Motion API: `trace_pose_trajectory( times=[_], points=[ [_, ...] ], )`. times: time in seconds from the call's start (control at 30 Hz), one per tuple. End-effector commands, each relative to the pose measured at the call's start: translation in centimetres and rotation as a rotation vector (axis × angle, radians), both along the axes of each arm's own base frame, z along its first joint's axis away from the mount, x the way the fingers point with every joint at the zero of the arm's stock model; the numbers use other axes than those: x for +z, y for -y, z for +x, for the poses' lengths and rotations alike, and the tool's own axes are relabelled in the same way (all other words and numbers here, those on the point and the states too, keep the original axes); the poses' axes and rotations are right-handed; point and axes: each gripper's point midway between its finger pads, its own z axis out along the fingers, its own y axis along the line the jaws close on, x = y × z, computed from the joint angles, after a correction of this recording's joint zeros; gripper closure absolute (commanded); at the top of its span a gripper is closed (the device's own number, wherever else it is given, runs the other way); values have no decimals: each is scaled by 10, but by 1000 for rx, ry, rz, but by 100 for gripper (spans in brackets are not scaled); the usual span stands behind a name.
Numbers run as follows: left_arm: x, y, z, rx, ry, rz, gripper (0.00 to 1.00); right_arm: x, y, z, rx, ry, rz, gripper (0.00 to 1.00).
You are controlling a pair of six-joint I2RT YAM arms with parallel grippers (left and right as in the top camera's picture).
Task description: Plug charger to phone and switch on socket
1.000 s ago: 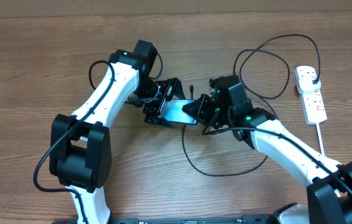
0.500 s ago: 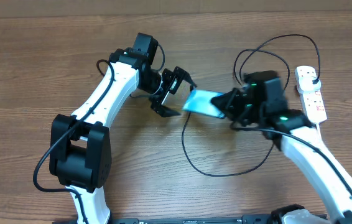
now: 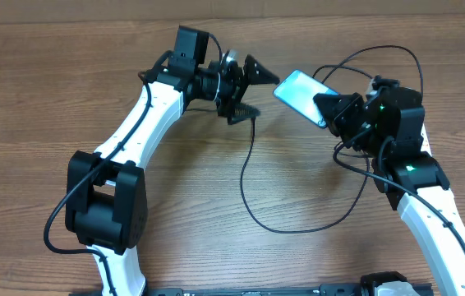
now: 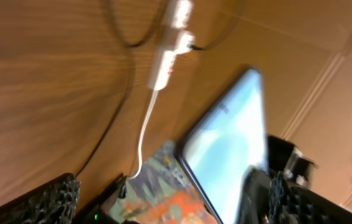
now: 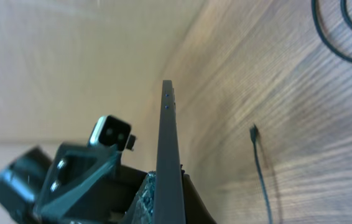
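Note:
My left gripper grabs the phone by its free side edge (image 3: 286,83) (image 4: 198,185) next, fingers across screen and back, which leaves the port end free for the charger.
My right gripper (image 3: 337,115) is shut on the phone (image 3: 301,92) and holds it tilted in the air, light blue screen up. In the right wrist view the phone (image 5: 168,143) is edge-on between my pads (image 5: 157,196). My left gripper (image 3: 253,89) is open and empty, just left of the phone's free end; the phone (image 4: 232,137) is right of centre in its wrist view. The black charger cable (image 3: 253,197) lies looped on the table, its connector tip (image 5: 254,129) free on the wood below the left gripper. The white socket (image 4: 166,46) lies at the far right, mostly hidden under my right arm overhead.
The wooden table (image 3: 43,99) is bordered by a cardboard wall (image 3: 68,10) along the back. More black cable loops (image 3: 356,62) lie near the socket, and its thick white cord (image 4: 143,130) trails off it.
My right gripper has raised the phone higher and carried it back and right. My left gripper has left the phone's end and swung up toward the back.

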Motion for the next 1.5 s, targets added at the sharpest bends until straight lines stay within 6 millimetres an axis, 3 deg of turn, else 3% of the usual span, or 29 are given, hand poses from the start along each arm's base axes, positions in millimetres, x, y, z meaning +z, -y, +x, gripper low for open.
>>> trace_pose_trajectory(
  times=[0.0, 0.3, 0.5, 0.7, 0.9, 1.0, 1.23, 1.4, 1.47],
  points=[
    [29, 7, 4, -25, 25, -96, 0, 20, 16, 11, -175, -3, 114, 96],
    [71, 14, 31, 53, 70, -209, 0, 52, 17, 29, -275, 52, 335, 96],
    [85, 15, 42, 108, 57, -248, 0, 67, -13, 44, -211, 132, 400, 96],
    [83, 13, 50, 180, -31, -247, 2, 50, -48, 52, -187, 98, 433, 96],
    [82, 11, 58, 234, -47, -241, 18, 28, -64, 55, -204, 42, 429, 96],
    [82, 11, 59, 240, -46, -240, 35, 27, -65, 55, -201, 41, 428, 96],
    [80, 11, 59, 239, -48, -236, 64, 27, -65, 55, -203, 43, 428, 96],
    [80, 11, 59, 240, -48, -236, 82, 27, -65, 55, -203, 43, 427, 96],
    [80, 11, 59, 240, -49, -236, 84, 27, -65, 55, -203, 43, 427, 96]
  ],
)
